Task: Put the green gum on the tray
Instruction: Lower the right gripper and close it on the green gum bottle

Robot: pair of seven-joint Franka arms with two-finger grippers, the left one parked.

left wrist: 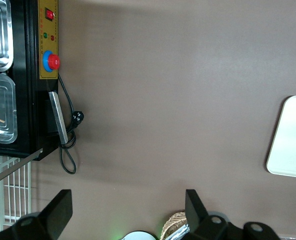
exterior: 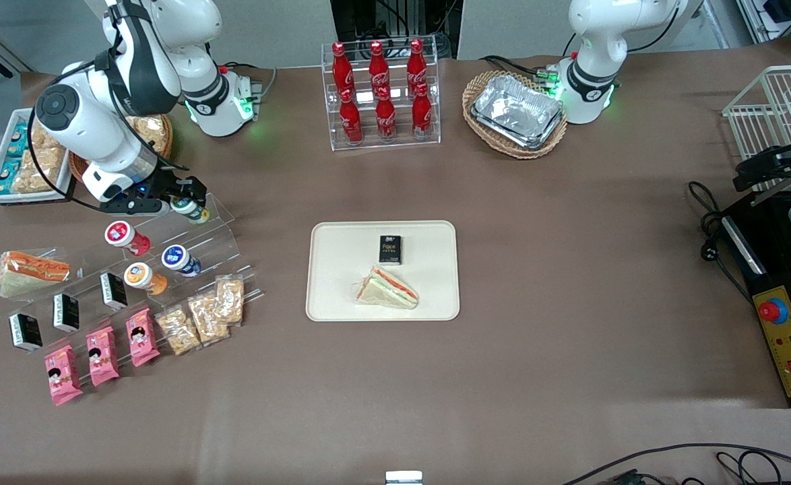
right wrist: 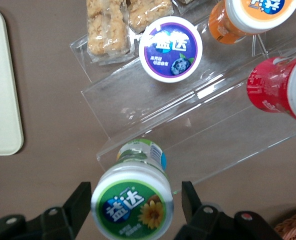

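Note:
My right gripper will next grab the green gum by its white lidded end to place it on the tray.
The green gum lies on the top step of a clear acrylic rack, toward the working arm's end of the table. In the right wrist view its green-and-white lid faces the camera. My right gripper is open, and in the wrist view it stands with one finger on each side of the lid. One finger is at the lid's edge; the other stands a little off it. The cream tray lies mid-table, its rim also in the right wrist view.
Red-lidded, blue-lidded and orange-lidded bottles sit on the rack's steps. A sandwich and a black box lie on the tray. Snack packets lie nearer the camera. A cola rack stands farther off.

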